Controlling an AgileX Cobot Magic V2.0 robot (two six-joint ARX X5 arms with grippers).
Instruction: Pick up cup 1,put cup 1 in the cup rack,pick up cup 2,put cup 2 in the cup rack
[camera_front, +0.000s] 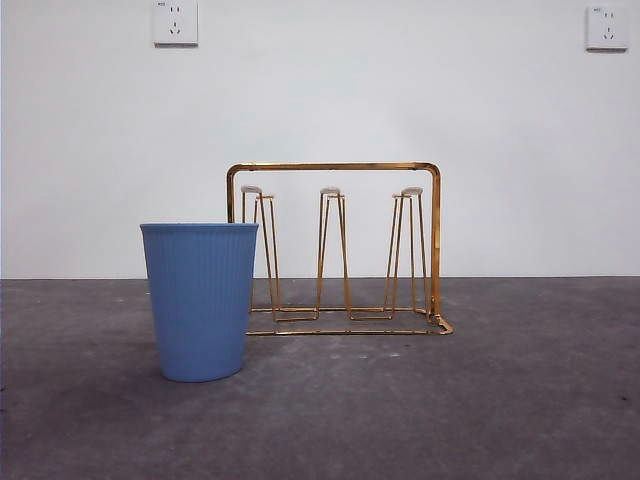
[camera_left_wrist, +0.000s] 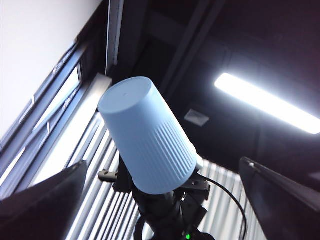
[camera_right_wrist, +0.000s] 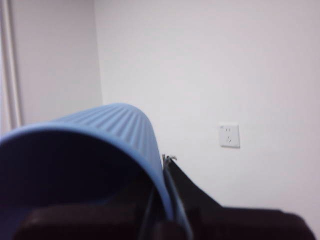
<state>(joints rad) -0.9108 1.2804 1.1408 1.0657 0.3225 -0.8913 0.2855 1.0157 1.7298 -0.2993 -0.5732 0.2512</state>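
Next, my left gripper grabs the blue cup in my right gripper by its base end (camera_left_wrist: 127, 97), leaving that cup's open rim (camera_left_wrist: 169, 182) free to slip over a peg of the cup rack.
A blue ribbed cup (camera_front: 200, 300) stands upright on the table, just left of and nearer than the cup rack (camera_front: 335, 167), a gold wire frame with white-tipped prongs that carry nothing. Neither arm shows in the front view. My right gripper (camera_right_wrist: 166, 167) is shut on the rim of a second blue ribbed cup (camera_right_wrist: 107, 127), one jaw inside and one outside. The left wrist view looks up at the ceiling and shows this cup (camera_left_wrist: 147, 135) held aloft, base up, on the right gripper (camera_left_wrist: 157, 200). My left gripper (camera_left_wrist: 162, 162) is open and empty.
The grey table (camera_front: 480, 400) runs to a white wall with two sockets (camera_front: 175, 22). In the left wrist view there are a ceiling light strip (camera_left_wrist: 265, 102) and window blinds (camera_left_wrist: 85, 145) overhead.
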